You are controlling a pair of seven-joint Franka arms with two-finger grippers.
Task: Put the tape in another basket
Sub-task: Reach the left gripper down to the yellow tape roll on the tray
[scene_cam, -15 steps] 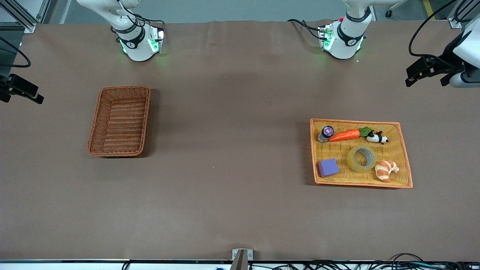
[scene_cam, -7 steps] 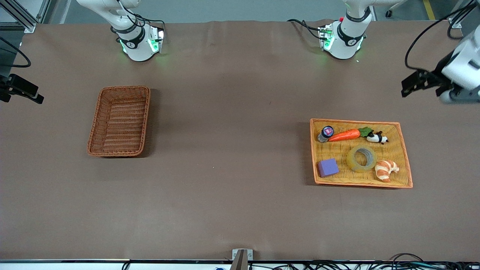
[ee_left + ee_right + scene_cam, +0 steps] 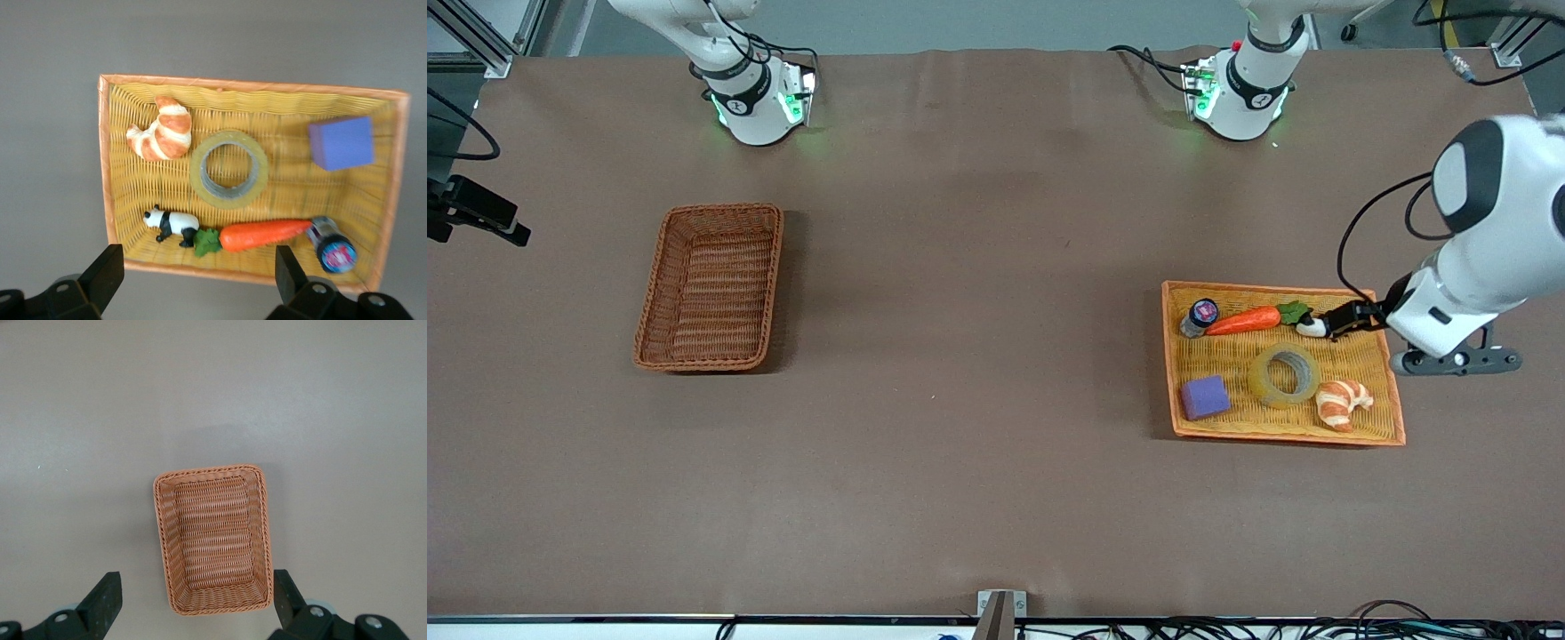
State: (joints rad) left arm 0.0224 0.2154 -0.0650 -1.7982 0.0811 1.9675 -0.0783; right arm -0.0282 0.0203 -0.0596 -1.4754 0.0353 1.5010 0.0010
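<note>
My left gripper grabs the tape by its ring side [image 3: 1259, 378] next, to move the tape toward the reddish-brown wicker basket [image 3: 711, 293].
The tape [image 3: 1263, 382] [image 3: 230, 199], a yellowish translucent ring, lies flat in the yellow woven tray [image 3: 1280, 436] [image 3: 253, 85] at the left arm's end, between a croissant and a purple block. My left gripper [image 3: 200, 267] hangs open and empty, high over the tray's edge on the carrot and panda side. The reddish-brown wicker basket [image 3: 711, 293] [image 3: 213, 540] stands empty at the right arm's end. My right gripper [image 3: 197, 600] waits open, high above the table beside that basket.
In the tray with the tape lie a carrot [image 3: 1243, 320], a panda figure [image 3: 1314, 327], a croissant [image 3: 1343, 402], a purple block [image 3: 1205, 396] and a small bottle [image 3: 1199, 316]. Brown table cloth stretches between the two containers.
The left arm has swung in from the table's end and come over the tray's edge. The right arm, the tape and both containers have not moved.
</note>
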